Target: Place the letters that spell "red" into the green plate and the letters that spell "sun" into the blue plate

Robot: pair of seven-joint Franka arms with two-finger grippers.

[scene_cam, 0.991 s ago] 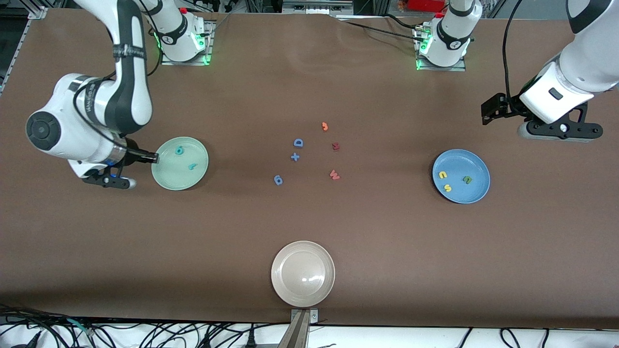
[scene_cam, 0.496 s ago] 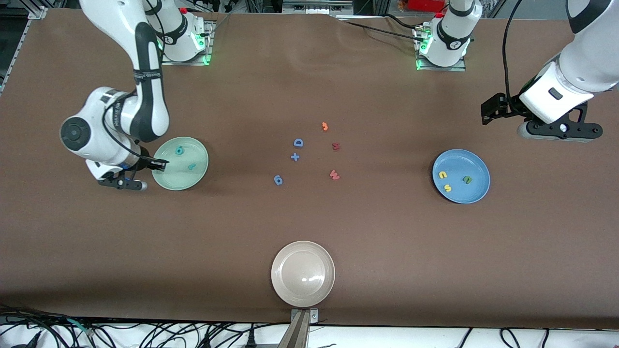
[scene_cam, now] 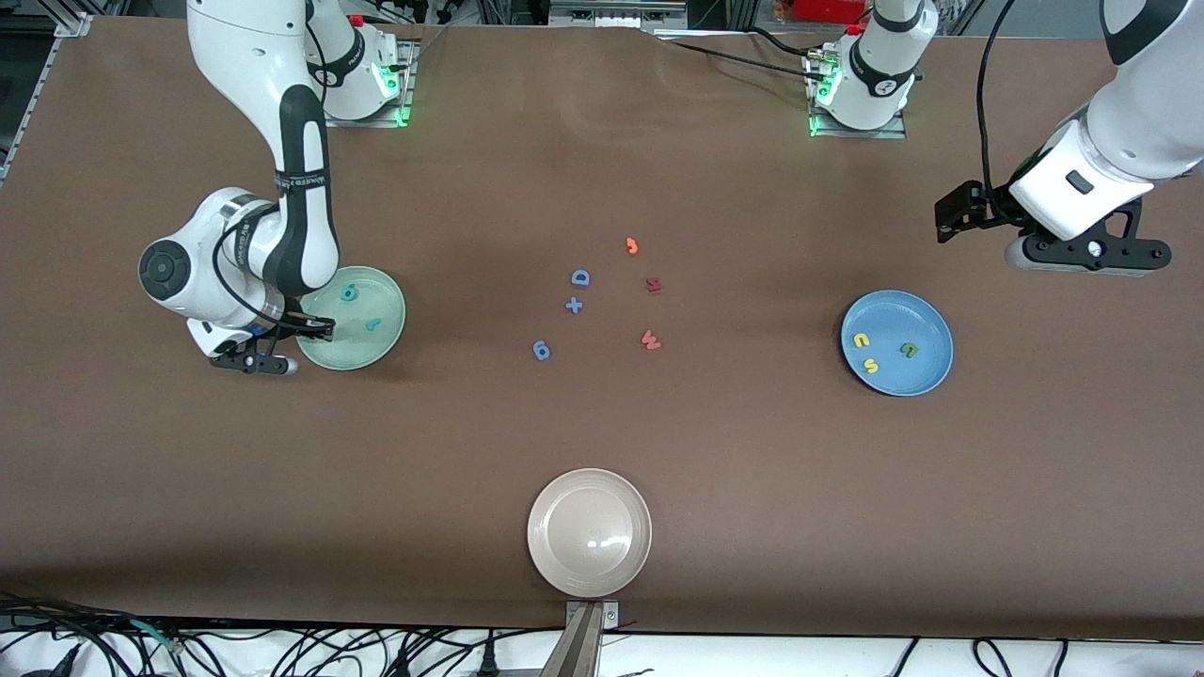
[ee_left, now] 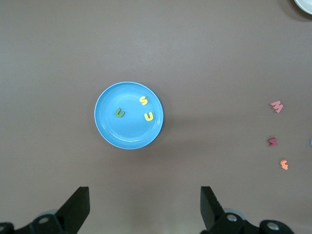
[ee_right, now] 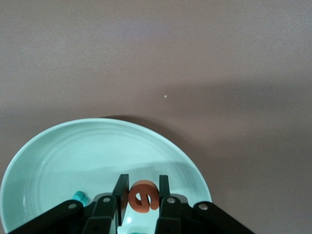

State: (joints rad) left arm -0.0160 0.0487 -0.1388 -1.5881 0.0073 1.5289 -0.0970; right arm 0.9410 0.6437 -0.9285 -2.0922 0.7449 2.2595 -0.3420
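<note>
The robot's right gripper is ready to open: the orange e [ee_right: 144,196] hangs inside the green plate in the right wrist view, so the e would lie there.
The green plate [scene_cam: 362,353] lies toward the right arm's end of the table, with a teal d [scene_cam: 349,292] and a teal r [scene_cam: 374,324] in it. My right gripper [scene_cam: 318,326] hangs low over that plate's rim, shut on the orange e [ee_right: 144,196], which lies flat between the fingers over the green plate [ee_right: 73,151]. The blue plate [scene_cam: 917,320] holds a yellow u [scene_cam: 861,340], a yellow s [scene_cam: 871,365] and a green n [scene_cam: 909,350]. My left gripper [scene_cam: 952,222] waits open above bare table beside the blue plate [ee_left: 129,134].
Mid-table lie a blue D [scene_cam: 580,277], a blue plus [scene_cam: 574,305], a blue round letter [scene_cam: 541,351], an orange hooked letter [scene_cam: 632,246] and two red letters [scene_cam: 654,284] [scene_cam: 650,339]. A beige plate [scene_cam: 589,532] sits near the front camera's edge.
My right arm has come down, carrying the orange e low over the green plate's rim. The left arm has not moved.
</note>
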